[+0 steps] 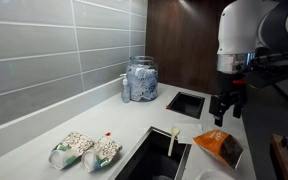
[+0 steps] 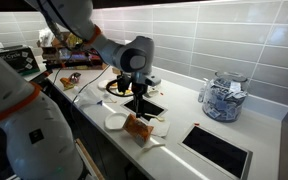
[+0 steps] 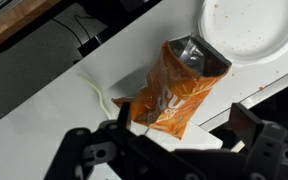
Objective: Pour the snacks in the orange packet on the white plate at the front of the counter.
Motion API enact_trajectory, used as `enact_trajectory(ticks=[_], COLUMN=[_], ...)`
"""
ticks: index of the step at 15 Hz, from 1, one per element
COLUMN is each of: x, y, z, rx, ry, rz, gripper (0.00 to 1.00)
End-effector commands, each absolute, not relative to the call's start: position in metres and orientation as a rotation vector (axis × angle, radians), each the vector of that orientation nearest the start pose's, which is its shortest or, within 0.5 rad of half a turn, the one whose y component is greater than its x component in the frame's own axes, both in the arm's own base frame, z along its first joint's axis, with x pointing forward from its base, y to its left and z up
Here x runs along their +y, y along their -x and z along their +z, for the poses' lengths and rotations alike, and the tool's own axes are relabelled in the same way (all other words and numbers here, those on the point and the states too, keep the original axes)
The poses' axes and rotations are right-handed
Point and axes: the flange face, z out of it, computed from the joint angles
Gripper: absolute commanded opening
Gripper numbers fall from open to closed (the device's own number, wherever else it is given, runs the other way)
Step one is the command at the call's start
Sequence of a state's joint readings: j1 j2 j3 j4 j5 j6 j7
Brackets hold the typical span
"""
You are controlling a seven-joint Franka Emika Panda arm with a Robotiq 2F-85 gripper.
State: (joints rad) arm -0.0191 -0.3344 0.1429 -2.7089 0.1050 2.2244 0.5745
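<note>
I need to grab the orange packet (image 1: pixel 220 146) across its middle next with my gripper, so its darker end by the white plate stays free to pour.
The orange packet (image 3: pixel 174 88) lies flat on the pale counter (image 3: pixel 44 110), its darker end touching the rim of the white plate (image 3: pixel 249 25). The plate holds only a few tiny orange specks; no snack pieces show clearly. My gripper (image 3: pixel 184 128) is open and empty, and hangs above the packet with a finger on each side of its near end. In both exterior views the gripper (image 1: pixel 224 106) (image 2: pixel 136 92) is a little above the packet (image 1: pixel 220 146) (image 2: pixel 138 127), near the counter's front edge.
Two brown-and-white packets (image 1: pixel 84 150) lie on the counter by the tiled wall. A glass jar (image 1: pixel 140 78) (image 2: pixel 222 97) stands at the back. Dark rectangular cut-outs (image 1: pixel 187 102) (image 2: pixel 219 148) open in the counter, and a white utensil (image 1: pixel 174 140) lies across one.
</note>
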Motion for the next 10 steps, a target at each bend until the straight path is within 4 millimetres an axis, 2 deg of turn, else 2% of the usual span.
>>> enact_trajectory(ticks=[1,6,10], x=[0.035,0.016,0.011], y=[-0.371,-0.375,-0.377], z=[0.312,0.287,0.270], rx=[0.934,1.069,1.101], ry=[2.987,2.865,2.807], rz=[0.320,0.438,0.509], gripper=[1.00,1.00,1.00])
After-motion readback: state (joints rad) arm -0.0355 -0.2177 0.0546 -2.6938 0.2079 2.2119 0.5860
